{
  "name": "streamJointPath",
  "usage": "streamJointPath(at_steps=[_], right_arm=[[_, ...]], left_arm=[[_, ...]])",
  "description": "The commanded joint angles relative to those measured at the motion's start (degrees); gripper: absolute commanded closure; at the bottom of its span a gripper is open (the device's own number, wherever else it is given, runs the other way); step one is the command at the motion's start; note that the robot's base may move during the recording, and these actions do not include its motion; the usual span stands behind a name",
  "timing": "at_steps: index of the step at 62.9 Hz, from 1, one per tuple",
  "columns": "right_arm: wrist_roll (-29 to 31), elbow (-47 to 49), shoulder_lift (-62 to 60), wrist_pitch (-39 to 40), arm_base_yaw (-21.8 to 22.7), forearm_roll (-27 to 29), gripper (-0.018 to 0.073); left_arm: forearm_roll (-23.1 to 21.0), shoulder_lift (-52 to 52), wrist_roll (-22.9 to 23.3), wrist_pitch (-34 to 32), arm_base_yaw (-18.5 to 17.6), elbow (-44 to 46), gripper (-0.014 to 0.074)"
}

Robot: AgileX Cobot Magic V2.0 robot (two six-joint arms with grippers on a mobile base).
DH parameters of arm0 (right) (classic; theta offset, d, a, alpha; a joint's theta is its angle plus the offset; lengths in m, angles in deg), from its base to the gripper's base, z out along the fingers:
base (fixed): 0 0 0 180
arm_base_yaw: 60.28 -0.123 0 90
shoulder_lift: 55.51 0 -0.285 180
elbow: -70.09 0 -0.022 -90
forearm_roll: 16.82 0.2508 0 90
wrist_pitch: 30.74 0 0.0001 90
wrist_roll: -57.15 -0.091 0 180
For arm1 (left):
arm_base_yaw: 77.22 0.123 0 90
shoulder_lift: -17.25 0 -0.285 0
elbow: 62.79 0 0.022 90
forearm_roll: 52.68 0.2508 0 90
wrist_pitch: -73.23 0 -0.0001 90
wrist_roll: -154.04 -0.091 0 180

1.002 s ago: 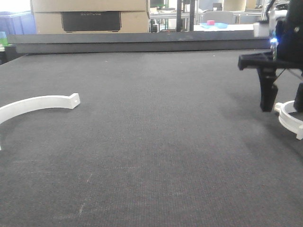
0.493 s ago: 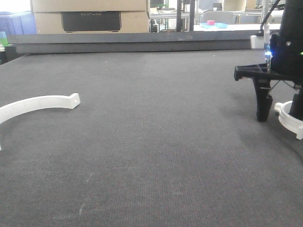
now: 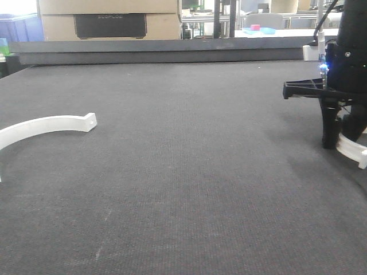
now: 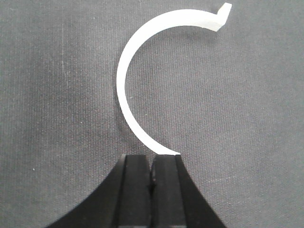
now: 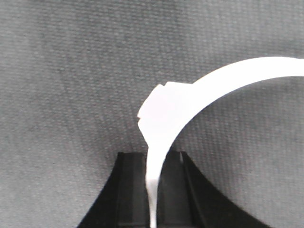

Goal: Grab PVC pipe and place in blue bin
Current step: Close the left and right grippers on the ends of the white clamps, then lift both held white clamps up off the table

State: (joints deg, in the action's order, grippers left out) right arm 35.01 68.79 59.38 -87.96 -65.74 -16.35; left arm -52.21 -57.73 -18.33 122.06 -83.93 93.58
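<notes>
My left gripper grabs the PVC pipe's curved part [image 4: 160,148] next, between its two flared ends [image 4: 222,17], to place the pipe in the blue bin.
Two white curved PVC pipe pieces show. One PVC pipe piece [image 3: 46,125] lies flat on the dark mat at the left; in the left wrist view this arc [image 4: 124,90] runs from the top right down to just under my left gripper [image 4: 152,159], which is shut with nothing between its fingers. The other PVC pipe piece [image 3: 351,148] is at the right edge, and my right gripper [image 3: 339,140] stands over it. In the right wrist view this piece's strip [image 5: 164,123] passes between the fingers, and the right gripper [image 5: 152,159] is shut on it. The blue bin is at the far left, behind the ledge.
The dark textured mat [image 3: 189,172] covers the whole table. A raised dark ledge [image 3: 166,54] runs along its far edge, with a cardboard box [image 3: 109,20] and shelving behind it.
My right gripper has come down and slightly right, and its fingers have closed from wide open onto the right pipe piece. The left piece has not moved.
</notes>
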Motion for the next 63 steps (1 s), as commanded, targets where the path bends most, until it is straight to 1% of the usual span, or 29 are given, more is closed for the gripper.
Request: streamJointPath(at_steps=[1, 9, 17, 23, 31, 39, 42, 46, 55, 59, 63], right_arm=[[2.8, 0.1, -2.5, -2.3, -0.2, -1.4, 0.0727], [7.3, 0.1, -6.6, -5.3, -1.5, -1.4, 0.0727], [11.1, 0.1, -11.0, -5.9, -3.9, -1.4, 0.0727], [11.2, 0.1, -13.6, -5.0, -5.4, -1.4, 0.0727], [11.2, 0.0, -15.2, -4.5, -6.2, -1.4, 0.0727], [11.3, -0.2, -15.3, -4.9, -6.2, -1.4, 0.0727], [11.3, -0.5, -15.3, -4.9, -6.2, -1.4, 0.0727], [11.3, -1.3, -15.3, -4.5, -6.2, -1.4, 0.0727], [11.3, -2.9, -15.3, -2.6, -6.2, -1.4, 0.0727], [11.3, -3.2, -15.3, -2.1, -6.2, -1.4, 0.0727], [11.3, -3.5, -15.3, -1.8, -6.2, -1.4, 0.0727]], left_arm=[[1.1, -0.7, 4.4, 2.2, -0.3, 1.2, 0.0707], [3.4, -4.7, 4.9, 7.2, -0.3, 4.5, 0.0707], [4.4, -11.1, 4.8, 9.3, -0.3, 9.6, 0.0707], [4.4, -16.2, 4.3, 10.1, -0.3, 14.0, 0.0707], [5.1, -22.6, 1.7, 9.2, -0.3, 18.7, 0.0707], [6.6, -27.8, 1.6, 9.5, -0.3, 21.5, 0.0695], [6.8, -29.0, 1.6, 9.5, -0.3, 21.6, 0.0657], [6.9, -30.1, 1.6, 9.5, -0.3, 21.6, 0.0585], [7.2, -31.3, 1.6, 9.3, -0.3, 21.5, 0.037], [7.9, -31.8, 1.6, 8.8, -0.3, 21.3, 0.0321], [7.9, -32.8, 1.6, 8.5, -0.3, 21.3, 0.0302]])
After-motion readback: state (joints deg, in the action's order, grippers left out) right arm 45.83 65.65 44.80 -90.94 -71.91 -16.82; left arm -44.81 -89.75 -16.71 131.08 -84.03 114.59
